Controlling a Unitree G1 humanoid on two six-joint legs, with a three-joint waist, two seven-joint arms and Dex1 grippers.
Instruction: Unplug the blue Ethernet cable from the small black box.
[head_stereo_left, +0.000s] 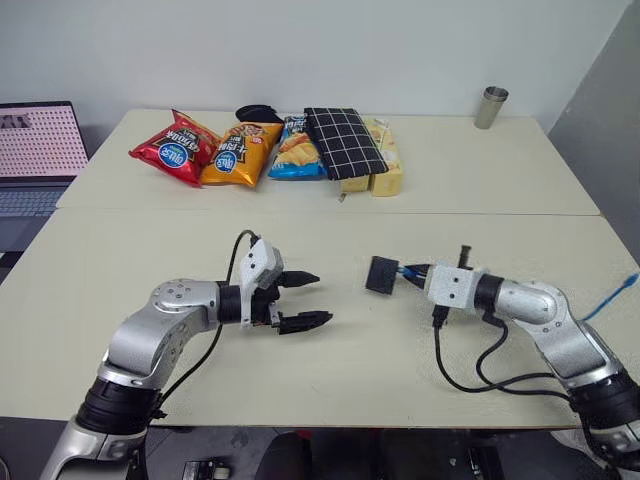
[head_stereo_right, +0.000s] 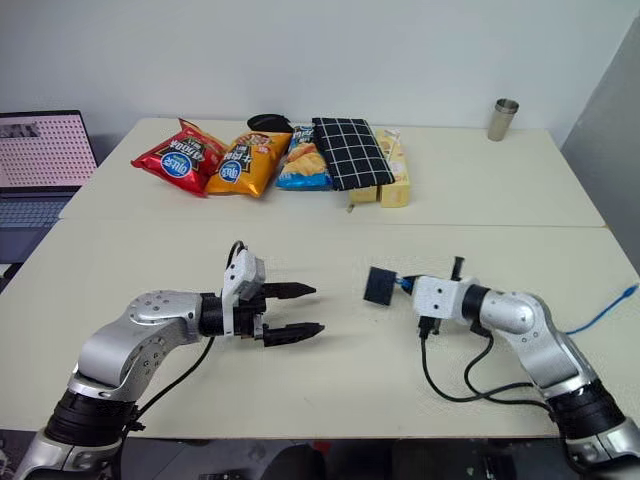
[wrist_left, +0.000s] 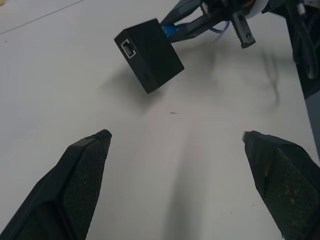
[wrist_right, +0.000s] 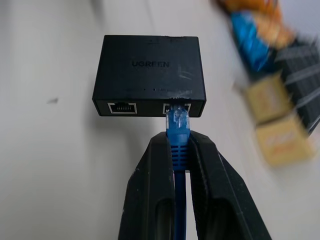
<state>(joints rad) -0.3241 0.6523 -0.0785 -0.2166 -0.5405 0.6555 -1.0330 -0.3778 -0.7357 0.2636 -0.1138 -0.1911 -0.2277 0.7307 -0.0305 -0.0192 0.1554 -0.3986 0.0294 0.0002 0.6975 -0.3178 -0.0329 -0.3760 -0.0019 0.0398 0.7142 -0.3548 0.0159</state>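
My left gripper grabs the small black box by its end (head_stereo_left: 372, 275) (wrist_left: 138, 62) opposite the plug next, since my right gripper's fingers crowd the plugged side of the box.
The small black box (wrist_right: 149, 70) hangs tilted a little above the table, casting a shadow under it, and is held up by the plug of the blue Ethernet cable (wrist_right: 177, 135) seated in one of its three ports. My right gripper (head_stereo_left: 415, 272) is shut on the blue cable just behind the plug. The cable's far end (head_stereo_left: 620, 292) lies on the table near the right edge. My left gripper (head_stereo_left: 310, 300) stands open to the left of the box (head_stereo_left: 382, 274), a short gap away, with nothing between its fingers (wrist_left: 85, 165).
Several chip bags (head_stereo_left: 230, 150), a black white-checked pouch (head_stereo_left: 343, 142) and yellow packs (head_stereo_left: 385, 180) lie along the far table. A metal cup (head_stereo_left: 491, 106) stands at the back right and a laptop (head_stereo_left: 35, 150) at the left. Black arm cables (head_stereo_left: 480, 375) loop near the front right.
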